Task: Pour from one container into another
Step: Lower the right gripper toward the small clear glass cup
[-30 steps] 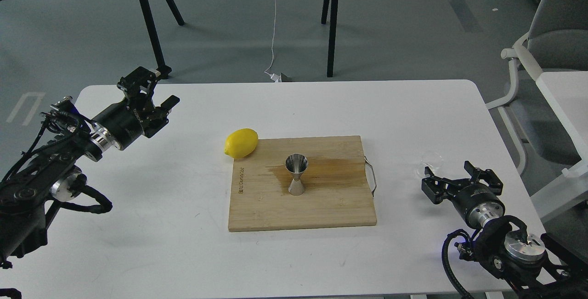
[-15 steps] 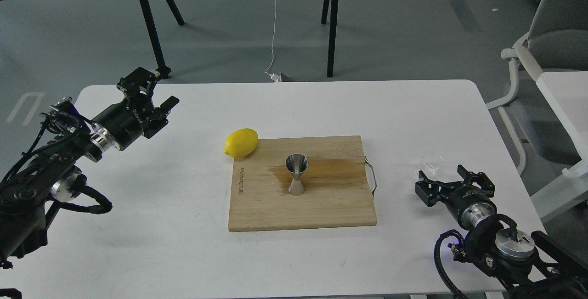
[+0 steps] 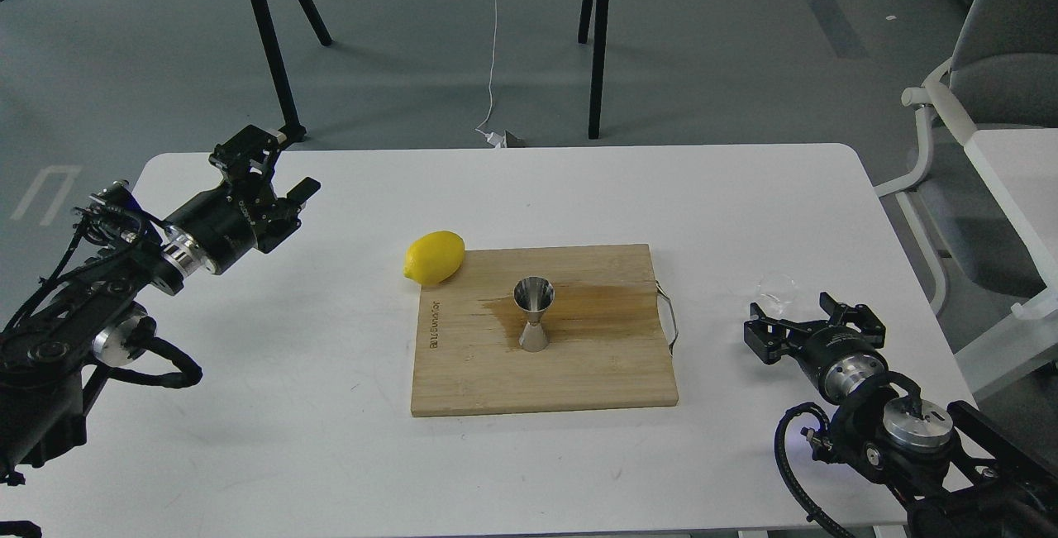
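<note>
The right gripper will next grab the small clear glass tumbler by its body (image 3: 776, 304), to pour from one container into the other.
A small clear glass tumbler (image 3: 775, 292) stands on the white table near its right edge. A shiny steel jigger (image 3: 533, 314) stands upright in the middle of the wooden cutting board (image 3: 579, 373), on a wet brown stain. My right gripper (image 3: 803, 316) is open just in front of the tumbler, its fingers spread wide and holding nothing. My left gripper (image 3: 271, 168) is open over the table's far left, far from both containers.
A yellow lemon (image 3: 434, 257) lies at the board's back left corner. The board has a metal handle (image 3: 669, 319) on its right side. A grey chair (image 3: 984, 83) and a white frame stand beyond the table's right edge.
My right gripper has drifted left and slightly away from me, closing in on the tumbler. The left arm has barely shifted.
</note>
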